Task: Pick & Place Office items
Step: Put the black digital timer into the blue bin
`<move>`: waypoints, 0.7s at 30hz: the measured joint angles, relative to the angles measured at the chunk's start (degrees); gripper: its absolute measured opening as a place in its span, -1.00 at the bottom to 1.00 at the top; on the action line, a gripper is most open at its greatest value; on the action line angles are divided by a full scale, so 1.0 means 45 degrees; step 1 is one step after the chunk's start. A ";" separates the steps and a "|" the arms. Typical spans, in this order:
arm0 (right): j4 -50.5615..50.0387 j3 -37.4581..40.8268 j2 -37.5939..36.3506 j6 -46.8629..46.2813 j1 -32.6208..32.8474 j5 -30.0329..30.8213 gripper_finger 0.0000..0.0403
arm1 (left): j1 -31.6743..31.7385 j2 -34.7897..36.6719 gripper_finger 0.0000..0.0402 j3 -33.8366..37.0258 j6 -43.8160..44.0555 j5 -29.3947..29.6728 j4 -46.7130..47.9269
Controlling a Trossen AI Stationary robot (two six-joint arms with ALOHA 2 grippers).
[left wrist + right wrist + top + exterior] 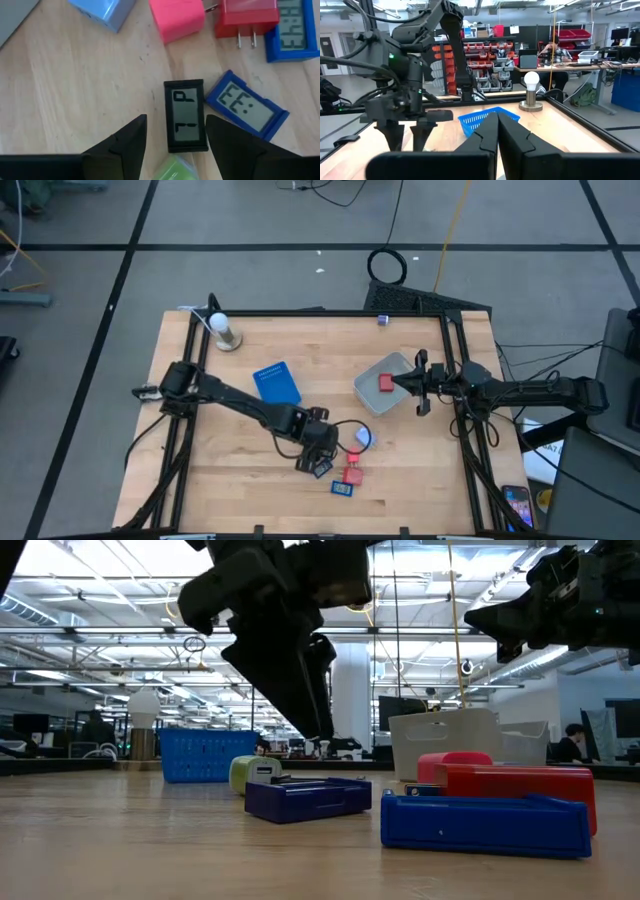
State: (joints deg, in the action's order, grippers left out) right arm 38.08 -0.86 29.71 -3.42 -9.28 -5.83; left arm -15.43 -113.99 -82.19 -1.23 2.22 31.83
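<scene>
In the left wrist view, the fingers of my left gripper stop above the black display piece, so it is too early to close on it. I should lower my left gripper about 3 cm first, then close on the piece.
The office items lie in a cluster on the near middle of the table: a light-blue block (362, 437), red blocks (352, 474), and blue flat rectangles (343, 489). My left gripper (175, 119) is open and hovers over this cluster. Its fingers stand on either side of a black flat rectangle with a display (185, 114), above it and not touching. A green bit (172, 170) lies just behind that rectangle. A blue display piece (247, 110) lies beside it. My right gripper (402, 383) is shut over the clear tub (372, 395), which holds one red block (385, 382).
A blue tray (277, 383) sits left of the table's centre, and a white bulb on a stand (222, 330) is near the far left corner. A black frame runs round the table edges. Bare wood lies on the near left. A person sits in the room beyond (555, 55).
</scene>
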 joint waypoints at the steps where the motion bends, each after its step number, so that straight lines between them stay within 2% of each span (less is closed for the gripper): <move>1: 0.0051 0.0000 0.0013 0.0005 0.0000 0.0000 -1.00 | -0.0027 -0.0001 0.03 0.0000 0.0009 0.0062 0.0060; 8: 0.0064 0.0000 0.0024 0.0005 0.0000 0.0010 -0.99 | -0.0198 -0.0223 0.03 0.0001 -0.0463 0.0505 0.0354; 15: 0.0181 0.0000 0.0097 0.0010 0.0000 0.0049 -1.00 | -0.0270 -0.0799 0.03 -0.0005 -0.0699 0.0054 0.0470; 21: 0.0234 0.0000 0.0186 0.0155 0.0000 0.0066 -1.00 | -0.0270 -0.0888 0.03 0.0005 -0.0777 0.0189 0.0312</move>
State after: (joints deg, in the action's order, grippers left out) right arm 39.13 -0.86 30.55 -2.72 -9.28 -5.53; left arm -16.64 -117.99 -82.17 -4.73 3.07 33.24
